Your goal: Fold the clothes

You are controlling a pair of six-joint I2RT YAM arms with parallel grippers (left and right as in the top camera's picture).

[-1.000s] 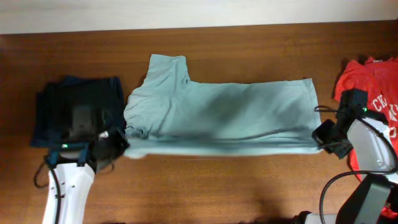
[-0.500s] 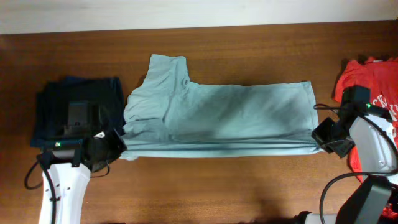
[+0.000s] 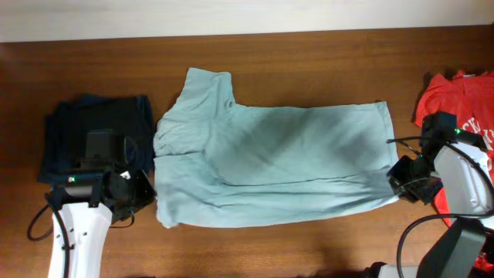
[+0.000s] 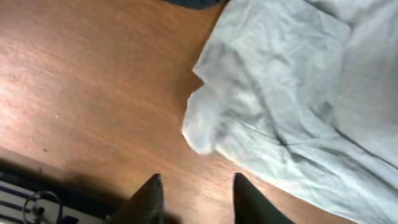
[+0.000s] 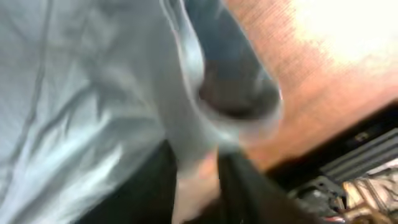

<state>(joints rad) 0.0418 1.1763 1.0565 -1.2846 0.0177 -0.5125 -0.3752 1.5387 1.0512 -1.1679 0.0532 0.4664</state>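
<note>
My left gripper grabs the light blue T-shirt (image 3: pixel 270 162) by its sleeve at the T-shirt's back edge next, to fold that edge toward the front.
A light blue T-shirt (image 3: pixel 270 162) lies spread on the wooden table, its sleeve toward the back left and its front edge loosely doubled. My left gripper (image 3: pixel 145 189) is open and empty just off the shirt's front left corner; in the left wrist view its fingers (image 4: pixel 196 186) stand over bare wood, short of the crumpled corner (image 4: pixel 205 124). My right gripper (image 3: pixel 400 184) is at the shirt's front right corner. In the blurred right wrist view its fingers (image 5: pixel 196 186) stand apart, with the shirt's edge (image 5: pixel 186 93) hanging at their tips.
A folded dark navy garment (image 3: pixel 96 127) lies at the left, just behind my left arm. A red garment (image 3: pixel 455 100) lies at the right edge, behind my right arm. Bare table (image 3: pixel 270 247) runs along the front.
The shirt's front edge, held taut between both grippers before, has dropped onto the table and spread toward the front. My left gripper has let go and drawn back to the left.
</note>
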